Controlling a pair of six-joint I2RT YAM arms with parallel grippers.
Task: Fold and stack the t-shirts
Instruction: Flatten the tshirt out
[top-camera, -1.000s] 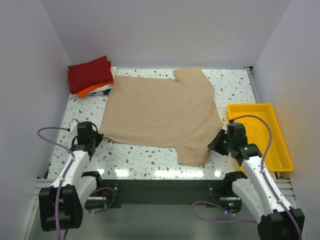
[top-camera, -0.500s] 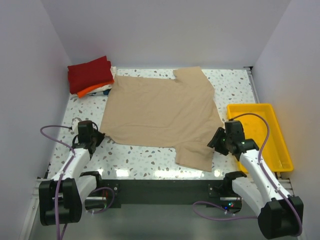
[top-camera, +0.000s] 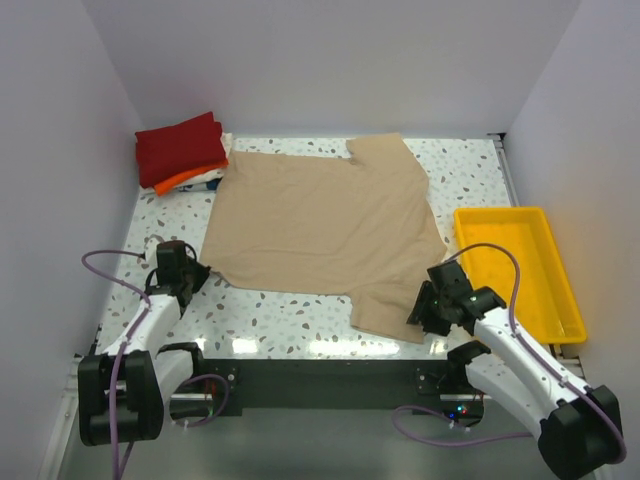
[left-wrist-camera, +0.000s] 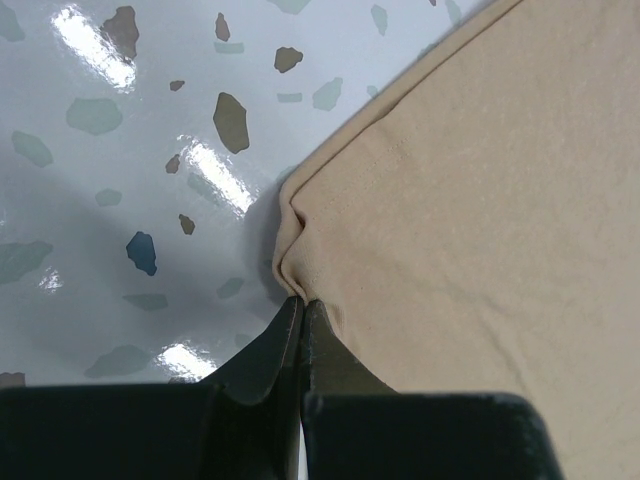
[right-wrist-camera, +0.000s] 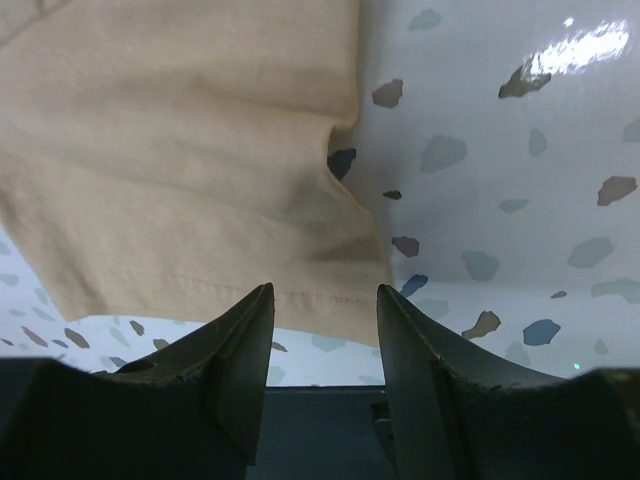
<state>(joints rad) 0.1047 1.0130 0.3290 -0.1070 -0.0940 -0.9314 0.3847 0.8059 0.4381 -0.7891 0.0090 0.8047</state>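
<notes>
My right gripper grabs the tan t-shirt's near sleeve at its stitched hem (top-camera: 388, 333) next, to fold that sleeve inward over the t-shirt's body (top-camera: 315, 215).
The tan t-shirt (top-camera: 325, 225) lies spread flat on the speckled table, with one sleeve toward the near edge. My left gripper (top-camera: 194, 272) is at its near-left corner and is shut on a pinch of that corner (left-wrist-camera: 292, 262). My right gripper (top-camera: 421, 311) is open beside the near sleeve. In the right wrist view the gripper (right-wrist-camera: 322, 292) has its jaws standing apart, astride the sleeve's stitched hem (right-wrist-camera: 300, 296). A folded dark red shirt (top-camera: 180, 148) tops a stack at the far left, over an orange shirt (top-camera: 178, 181) and a white shirt (top-camera: 214, 180).
A yellow plastic tray (top-camera: 500, 212) stands along the right side, close to my right arm. White walls enclose the table on the left, back and right. The dark front rail (top-camera: 320, 385) runs between the arm bases.
My right gripper has moved down and left, from the sleeve's right edge toward its near hem. My left gripper has barely shifted at the shirt's corner.
</notes>
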